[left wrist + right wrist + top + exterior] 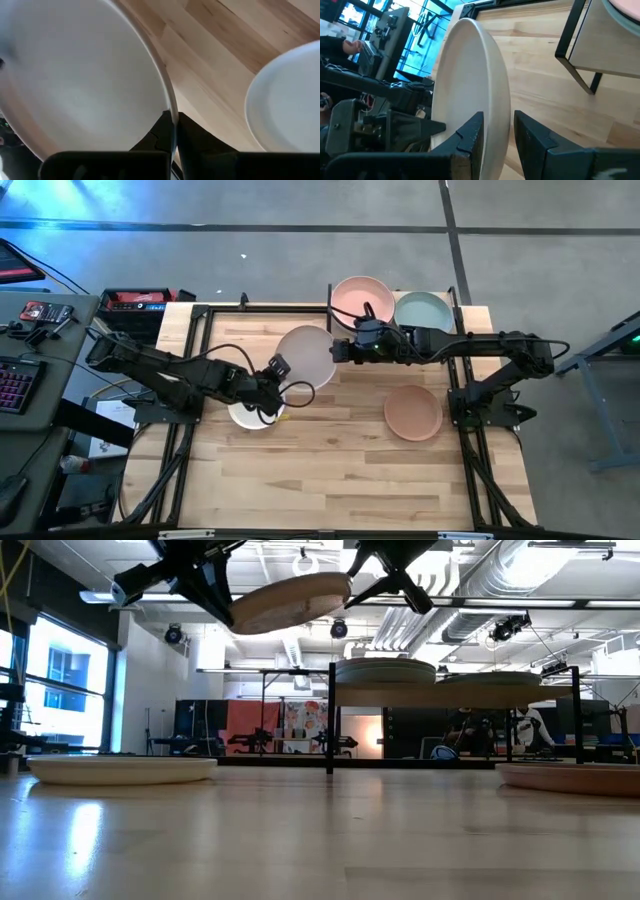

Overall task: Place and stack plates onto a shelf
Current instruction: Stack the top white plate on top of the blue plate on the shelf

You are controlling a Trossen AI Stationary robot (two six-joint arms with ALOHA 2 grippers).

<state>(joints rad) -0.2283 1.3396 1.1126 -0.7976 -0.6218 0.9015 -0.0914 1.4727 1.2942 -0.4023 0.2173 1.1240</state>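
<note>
The right gripper will next take the pale white plate by its rim (pixel 332 369), and the plate will then be stacked on the shelf's grey-green plate (pixel 424 313).
A pale white plate (pixel 306 354) is held up in the air above the table, tilted in the low view (pixel 290 600). My left gripper (pixel 281 377) is shut on its near-left rim. My right gripper (pixel 341 350) is open at the plate's right rim, and its fingers (pixel 470 134) stand on either side of the rim (pixel 501 115) with a small gap. The shelf (pixel 400 330) at the far edge carries a salmon pink plate (pixel 360 297) and a pale grey-green plate (pixel 423 310). A white plate (pixel 250 415) and a salmon plate (pixel 412 412) lie flat on the tabletop. My left gripper pinches the plate's rim (pixel 171 107) between its two fingers, one on the upper face and one on the underside. The fingers come from the table's left and near side. The plate is lifted clear of the table and tilted.
The shelf's black metal posts (pixel 572 30) stand close beyond the held plate. The slatted wooden tabletop (pixel 330 470) is bare toward the near edge. Cluttered desks with a keyboard (pixel 15 380) stand left of the table.
</note>
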